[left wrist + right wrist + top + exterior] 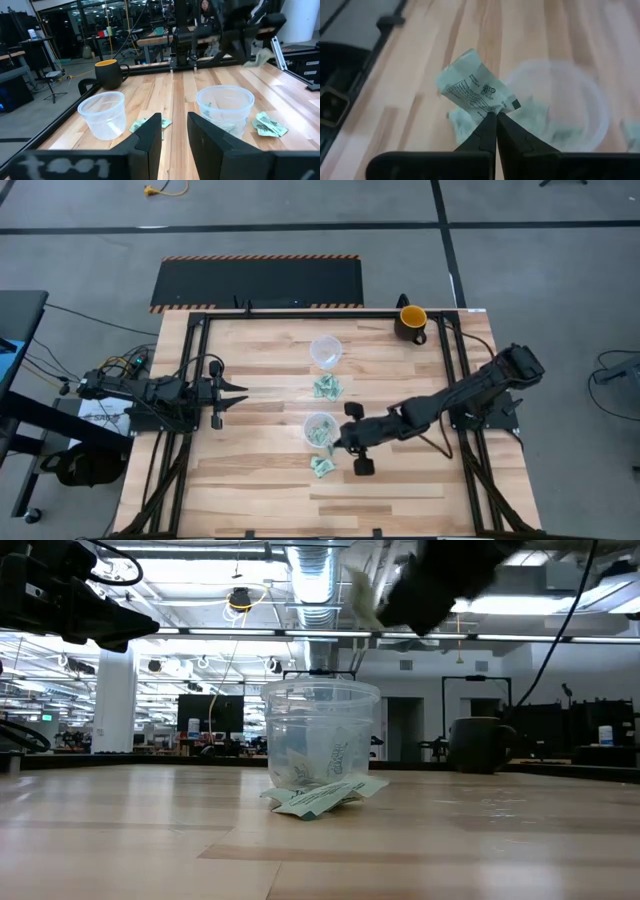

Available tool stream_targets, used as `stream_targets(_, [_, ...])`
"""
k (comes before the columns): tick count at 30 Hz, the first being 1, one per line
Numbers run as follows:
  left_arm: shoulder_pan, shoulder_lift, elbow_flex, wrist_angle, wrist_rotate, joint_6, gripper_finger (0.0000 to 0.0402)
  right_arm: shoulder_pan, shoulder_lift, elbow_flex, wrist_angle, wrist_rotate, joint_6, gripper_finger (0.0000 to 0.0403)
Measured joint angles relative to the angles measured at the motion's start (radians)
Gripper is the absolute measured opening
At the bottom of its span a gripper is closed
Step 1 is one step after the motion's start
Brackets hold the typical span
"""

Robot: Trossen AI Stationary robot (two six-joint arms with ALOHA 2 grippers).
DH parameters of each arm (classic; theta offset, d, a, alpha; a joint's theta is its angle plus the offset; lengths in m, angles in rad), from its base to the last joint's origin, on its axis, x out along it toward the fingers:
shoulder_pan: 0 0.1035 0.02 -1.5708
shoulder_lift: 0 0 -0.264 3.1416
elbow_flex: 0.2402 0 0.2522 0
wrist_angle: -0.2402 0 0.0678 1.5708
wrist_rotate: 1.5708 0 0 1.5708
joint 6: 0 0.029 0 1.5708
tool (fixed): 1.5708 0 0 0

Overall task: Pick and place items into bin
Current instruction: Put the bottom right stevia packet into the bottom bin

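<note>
The packet [475,90] is above and short of the near cup's opening [562,100], so it would miss if my right gripper opened now. I should move the packet about 7 cm across, over the opening, and about 2 cm down before my right gripper lets go.
The items are small pale green printed packets. My right gripper [496,116] is shut on one packet [472,87], raised above the table beside the near clear cup [319,427]; the low view shows it higher than that cup's rim, but it is not yet over the opening. The near cup holds a few packets, and more lie flat on the wood in front of it [322,796]. Another small heap [327,387] lies between the near cup and the far clear cup [326,352]. My left gripper [175,131] is open and waits at the table's left side [235,392]. My right gripper pinches the packet between its two fingertips at one lower edge [492,110], coming at it from above and slanting down. The packet is lifted clear of the table and stands out past the fingertips, slightly crumpled.
A yellow-and-dark mug [411,322] stands near the table's far right corner. Black frame rails [196,360] run along the left and right sides of the wooden top. Bare wood lies toward the near edge [300,505].
</note>
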Motion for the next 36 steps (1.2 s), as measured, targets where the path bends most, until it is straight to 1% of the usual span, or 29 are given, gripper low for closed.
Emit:
stream_targets(6, [0.0,0.0,0.0,0.0,0.0,0.0,0.0084,-0.063,0.039,0.06,-0.004,-0.005,-0.093,0.0])
stream_targets(10, [0.0,0.0,0.0,0.0,0.0,0.0,0.0084,-0.11,0.07,0.077,0.004,-0.006,-0.11,0.0])
stream_targets(12, [0.0,0.0,0.0,0.0,-0.001,0.0,0.0084,-0.127,0.073,0.069,-0.034,-0.007,-0.109,0.0])
stream_targets(14, [0.0,0.0,0.0,0.0,0.0,0.0,0.0084,-0.143,0.091,0.075,-0.006,-0.008,-0.105,0.0])
stream_targets(17, [0.0,0.0,0.0,0.0,0.0,0.0,0.0084,-0.154,0.103,0.071,-0.016,-0.008,-0.105,0.0003])
stream_targets(20, [0.0,0.0,0.0,0.0,-0.001,0.0,0.0084,-0.153,0.108,0.072,-0.003,-0.008,-0.11,0.0015])
stream_targets(28, [0.0,0.0,0.0,0.0,0.0,0.0,0.0084,-0.144,0.11,0.072,0.003,-0.008,-0.111,0.0075])
stream_targets(31, [0.0,0.0,0.0,0.0,0.0,0.0,0.0084,-0.139,0.11,0.072,0.001,-0.011,-0.111,0.009])
stream_targets(36, [0.0,0.0,0.0,0.0,0.0,0.0,0.0084,-0.095,0.108,0.087,0.006,-0.091,-0.108,0.0098])
